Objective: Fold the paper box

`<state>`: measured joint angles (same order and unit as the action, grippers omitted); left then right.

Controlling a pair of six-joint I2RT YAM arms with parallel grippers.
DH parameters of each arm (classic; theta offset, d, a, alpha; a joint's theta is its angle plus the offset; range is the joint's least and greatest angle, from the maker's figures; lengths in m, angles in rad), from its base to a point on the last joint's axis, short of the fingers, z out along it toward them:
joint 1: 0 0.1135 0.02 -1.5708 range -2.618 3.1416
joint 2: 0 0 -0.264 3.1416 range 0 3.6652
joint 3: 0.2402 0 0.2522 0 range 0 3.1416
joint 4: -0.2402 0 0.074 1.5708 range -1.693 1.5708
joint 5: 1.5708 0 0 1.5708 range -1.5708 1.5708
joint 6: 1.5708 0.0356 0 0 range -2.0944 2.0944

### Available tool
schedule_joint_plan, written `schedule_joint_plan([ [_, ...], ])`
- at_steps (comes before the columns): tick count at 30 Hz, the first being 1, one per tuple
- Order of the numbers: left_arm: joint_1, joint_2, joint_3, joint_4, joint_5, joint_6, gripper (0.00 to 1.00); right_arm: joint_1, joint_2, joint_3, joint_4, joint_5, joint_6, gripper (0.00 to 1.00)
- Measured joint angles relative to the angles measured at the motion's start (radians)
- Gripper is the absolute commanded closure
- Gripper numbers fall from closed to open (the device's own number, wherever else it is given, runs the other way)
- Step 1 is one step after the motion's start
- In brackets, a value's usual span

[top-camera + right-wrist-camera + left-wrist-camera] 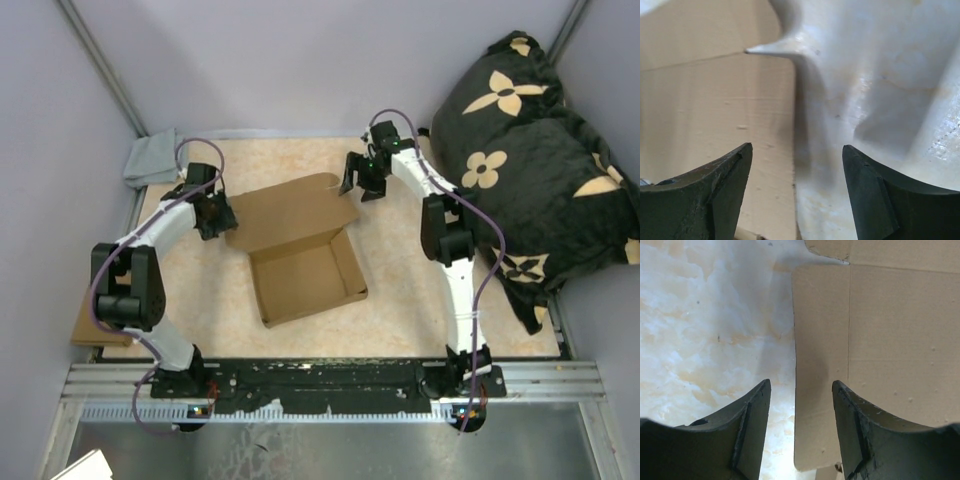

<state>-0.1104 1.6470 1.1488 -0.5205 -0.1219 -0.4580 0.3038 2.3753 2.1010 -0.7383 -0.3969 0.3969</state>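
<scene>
My left gripper is going to the lid next, to pick up its side flap (825, 365) by the flap's outer edge and so fold and raise the lid.
The paper box (300, 250) is plain brown cardboard in the middle of the table. Its near half stands as an open tray with raised walls; its lid panel lies flat behind it. My left gripper (215, 215) is open at the lid's left edge; in the left wrist view the lid's side flap (825, 365) lies flat between and beyond my fingers (801, 390). My right gripper (362, 180) is open at the lid's right edge; in the right wrist view the flap's edge (765, 125) runs between the open fingers (796, 152). Neither gripper holds anything.
A grey cloth (152, 160) lies at the table's back left corner. A black cushion with tan flowers (530, 150) sits off the right side. A smaller brown cardboard piece (95, 325) lies at the left edge. Grey walls close in the back.
</scene>
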Motion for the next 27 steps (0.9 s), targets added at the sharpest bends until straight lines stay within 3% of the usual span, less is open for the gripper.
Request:
schedule_joint_plan([
  [7, 0.0, 0.08, 0.039, 0.018, 0.033, 0.021, 0.46, -0.003, 0.042, 0.01, -0.075, 0.005, -0.043, 0.38],
  [11, 0.0, 0.114, 0.07, 0.026, 0.049, 0.03, 0.46, -0.003, 0.042, 0.008, -0.069, -0.016, -0.047, 0.34],
  [14, 0.0, 0.134, 0.088, 0.032, 0.053, 0.032, 0.47, -0.003, 0.041, 0.006, -0.072, 0.001, -0.048, 0.26],
  [18, 0.0, 0.135, 0.089, 0.042, 0.061, 0.038, 0.65, -0.003, -0.05, -0.127, -0.032, 0.063, -0.055, 0.25],
  [21, 0.0, 0.147, 0.098, 0.052, 0.075, 0.045, 0.7, -0.003, -0.208, -0.323, -0.008, 0.098, -0.068, 0.25],
  [27, 0.001, 0.211, 0.182, 0.061, 0.116, 0.051, 0.9, -0.003, -0.448, -0.531, 0.026, 0.126, -0.102, 0.26],
])
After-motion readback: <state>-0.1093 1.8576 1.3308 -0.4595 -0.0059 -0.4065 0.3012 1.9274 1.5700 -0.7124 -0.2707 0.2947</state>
